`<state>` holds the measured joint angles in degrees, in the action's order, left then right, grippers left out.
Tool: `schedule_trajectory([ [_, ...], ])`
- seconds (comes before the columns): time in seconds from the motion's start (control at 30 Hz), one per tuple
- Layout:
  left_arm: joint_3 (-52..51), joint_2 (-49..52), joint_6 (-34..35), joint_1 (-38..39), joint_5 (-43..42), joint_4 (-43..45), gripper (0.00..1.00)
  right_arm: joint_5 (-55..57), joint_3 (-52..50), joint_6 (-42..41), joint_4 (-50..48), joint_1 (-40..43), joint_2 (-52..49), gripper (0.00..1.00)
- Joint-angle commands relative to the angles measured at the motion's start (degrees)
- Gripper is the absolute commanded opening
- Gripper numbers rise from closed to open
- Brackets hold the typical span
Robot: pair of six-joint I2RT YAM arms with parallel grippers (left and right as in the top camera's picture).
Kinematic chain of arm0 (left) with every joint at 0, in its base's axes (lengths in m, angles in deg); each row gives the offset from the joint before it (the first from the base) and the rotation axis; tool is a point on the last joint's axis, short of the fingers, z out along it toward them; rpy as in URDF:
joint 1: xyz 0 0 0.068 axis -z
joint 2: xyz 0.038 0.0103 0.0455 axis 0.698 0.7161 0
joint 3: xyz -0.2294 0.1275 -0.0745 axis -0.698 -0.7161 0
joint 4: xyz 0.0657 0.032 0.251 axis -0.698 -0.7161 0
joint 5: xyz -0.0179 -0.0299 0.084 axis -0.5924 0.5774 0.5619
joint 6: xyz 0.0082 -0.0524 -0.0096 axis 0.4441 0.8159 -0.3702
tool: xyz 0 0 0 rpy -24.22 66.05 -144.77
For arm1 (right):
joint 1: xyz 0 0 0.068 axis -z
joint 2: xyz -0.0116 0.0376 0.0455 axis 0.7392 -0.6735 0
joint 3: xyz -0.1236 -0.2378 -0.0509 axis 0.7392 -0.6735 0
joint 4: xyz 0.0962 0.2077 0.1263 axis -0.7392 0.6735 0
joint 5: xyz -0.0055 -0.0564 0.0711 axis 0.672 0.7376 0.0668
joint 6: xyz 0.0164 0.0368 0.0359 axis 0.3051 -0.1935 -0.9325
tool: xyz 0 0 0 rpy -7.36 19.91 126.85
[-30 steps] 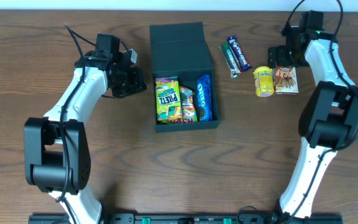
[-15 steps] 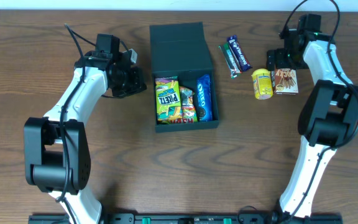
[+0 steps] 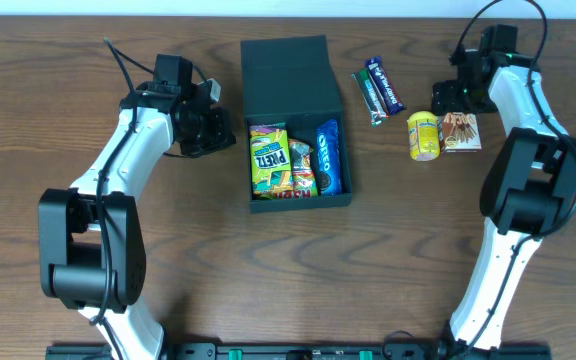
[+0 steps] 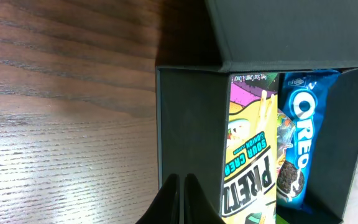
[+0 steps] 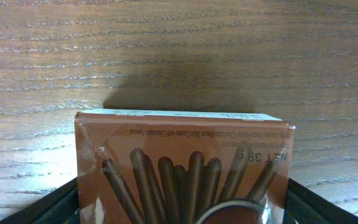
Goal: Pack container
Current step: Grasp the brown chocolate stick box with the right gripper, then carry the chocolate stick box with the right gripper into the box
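Observation:
The left gripper's closed, empty fingers are only beside the container's side, so the container would stay on the tabletop if the left gripper lifted now.
The container (image 3: 301, 201) is a dark open box with its lid (image 3: 288, 75) folded back. It holds a Pretz packet (image 3: 268, 160), an Oreo pack (image 3: 328, 158) and another packet between them. In the left wrist view the container's side wall (image 4: 188, 124) fills the middle. My left gripper (image 3: 228, 132) (image 4: 181, 180) is shut and empty, right at that wall. My right gripper (image 3: 457, 112) (image 5: 183, 186) is at the far right, its fingers pressed against both sides of a brown chocolate-stick box (image 3: 462, 131) (image 5: 179, 155) lying on the table.
A yellow can (image 3: 424, 133) lies right beside the brown box on its left. Two dark snack bars (image 3: 388, 85) (image 3: 371, 97) lie between the container and the can. The table's back edge runs just behind the right gripper.
The right gripper's fingers have come in against the brown box, which shifted slightly. The left arm has not moved.

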<state>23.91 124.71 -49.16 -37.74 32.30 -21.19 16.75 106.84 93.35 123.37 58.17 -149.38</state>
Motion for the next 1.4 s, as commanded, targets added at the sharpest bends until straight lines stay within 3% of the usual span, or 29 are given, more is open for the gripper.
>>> schedule_trajectory([
  [0.0, -0.5, -0.6, 0.4, -0.2, 0.2, -0.2, 0.06, -0.5, 0.4, 0.1, 0.5, 0.5, -0.9, 0.79],
  [0.3, -0.5, -0.6, 0.4, -0.2, 0.2, -0.2, 0.06, -0.4, 2.4, -1.4, 2.3, 0.5, -0.9, 0.75],
  [0.7, -0.5, -0.6, 0.2, -0.2, 0.3, -0.1, 0.06, -0.5, 22.9, -1.4, 15.6, -0.7, -0.9, 0.70],
  [1.0, -0.5, -0.6, 0.2, -2.0, 1.7, -0.2, 0.06, -4.6, 34.6, -6.1, 27.3, -8.0, -0.9, 0.69],
  [1.37, -0.5, -0.6, -3.8, -11.2, 1.7, -4.5, 0.06, -9.5, 36.4, -14.9, 36.7, -22.1, -0.9, 0.69],
])
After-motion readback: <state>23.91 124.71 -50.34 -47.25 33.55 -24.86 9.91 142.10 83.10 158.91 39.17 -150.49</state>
